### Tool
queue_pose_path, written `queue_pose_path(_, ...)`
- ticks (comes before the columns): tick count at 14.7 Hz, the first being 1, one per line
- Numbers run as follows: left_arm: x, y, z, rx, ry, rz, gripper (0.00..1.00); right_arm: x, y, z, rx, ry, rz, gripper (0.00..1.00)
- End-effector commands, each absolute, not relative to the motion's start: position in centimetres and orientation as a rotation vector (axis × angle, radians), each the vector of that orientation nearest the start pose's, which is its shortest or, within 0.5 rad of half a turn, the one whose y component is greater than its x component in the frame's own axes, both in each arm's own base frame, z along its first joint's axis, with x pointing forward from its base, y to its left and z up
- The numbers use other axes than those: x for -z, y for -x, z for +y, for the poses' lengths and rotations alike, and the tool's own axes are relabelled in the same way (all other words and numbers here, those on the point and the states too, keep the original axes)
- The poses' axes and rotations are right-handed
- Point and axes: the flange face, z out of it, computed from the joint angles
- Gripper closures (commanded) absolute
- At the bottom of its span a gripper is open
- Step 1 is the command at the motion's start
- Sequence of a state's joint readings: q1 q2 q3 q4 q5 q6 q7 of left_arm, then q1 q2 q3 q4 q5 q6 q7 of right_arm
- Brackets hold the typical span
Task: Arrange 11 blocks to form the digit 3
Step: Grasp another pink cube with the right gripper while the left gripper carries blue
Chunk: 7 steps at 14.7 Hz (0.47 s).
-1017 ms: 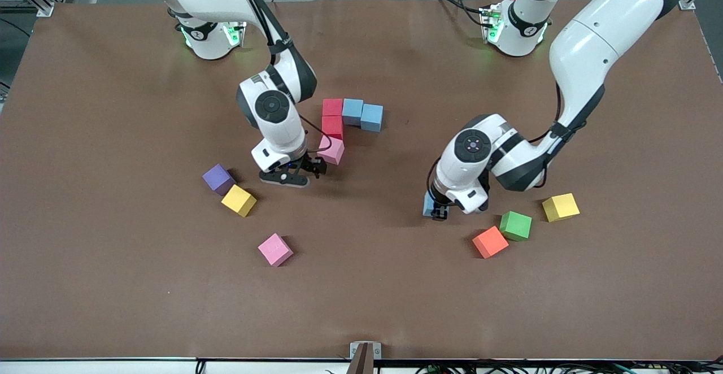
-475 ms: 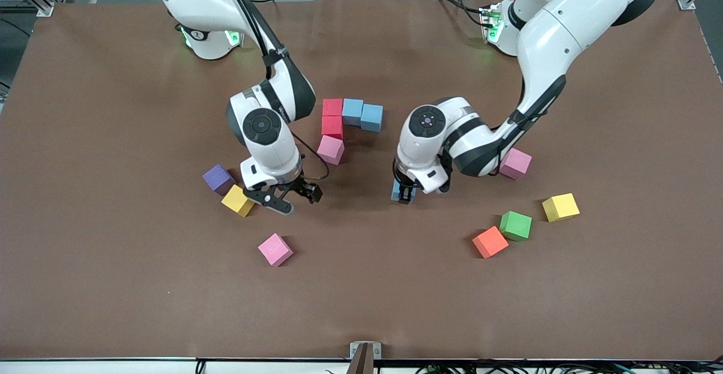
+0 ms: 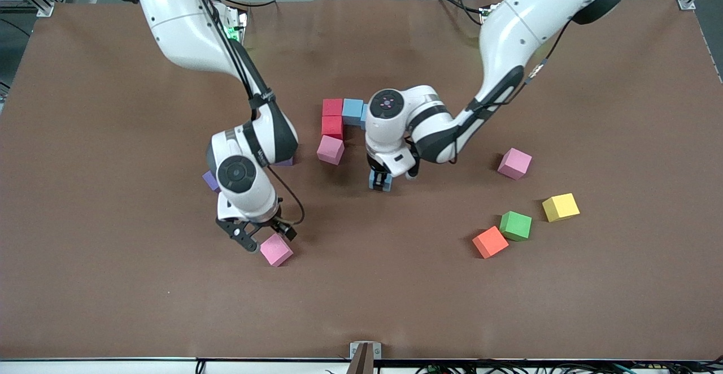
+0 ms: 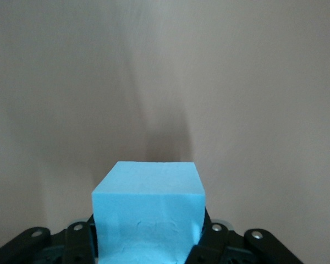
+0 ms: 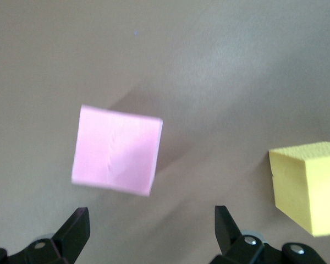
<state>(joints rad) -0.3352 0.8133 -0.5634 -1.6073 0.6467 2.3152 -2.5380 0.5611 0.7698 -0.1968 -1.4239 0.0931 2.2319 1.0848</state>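
Note:
I need to move my right gripper about 4 cm toward the pink block and lower it about 3 cm before I close it, because its fingers stop short of the pink block's near edge (image 5: 111, 189) and would miss now.
The partial digit 3 is two red blocks (image 3: 332, 116), a pink block (image 3: 330, 149) and two light blue blocks (image 3: 353, 111), one half hidden by the left arm. My left gripper (image 3: 380, 181) is shut on a third light blue block (image 3: 375, 184), low over the mat beside the figure's pink block. That block fills the left wrist view (image 4: 148, 209) between the fingers. My right gripper (image 3: 257, 238) is open beside a loose pink block (image 3: 276, 249). In the right wrist view (image 5: 150, 215) the pink block (image 5: 116, 149) lies just ahead of the open jaws.
Yellow (image 3: 560, 207), green (image 3: 515, 225) and orange (image 3: 490, 242) blocks and a paler pink cube (image 3: 514, 163) lie toward the left arm's end. Two purple cubes (image 3: 210, 180) peek from under the right arm. A yellow block (image 5: 311, 184) lies near the loose pink block.
My right gripper has moved from the figure's pink block, nearer the front camera, to the loose pink block. My left gripper has carried the light blue block toward the figure.

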Motion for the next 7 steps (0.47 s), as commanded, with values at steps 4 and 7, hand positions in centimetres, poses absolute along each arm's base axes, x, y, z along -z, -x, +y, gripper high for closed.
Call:
queue_pose_path(4,-17.8,-46.1,-55.3,0.107,2.490,-2.003,0.43,-23.7,-70.3,30.7,0.108,2.893,1.173,0.00)
queue_pose_path(7,-16.9,-44.5,-56.5,0.077,2.486,-1.989,0.43,-22.8,-71.0,30.4,0.122,2.896,1.162,0.00)
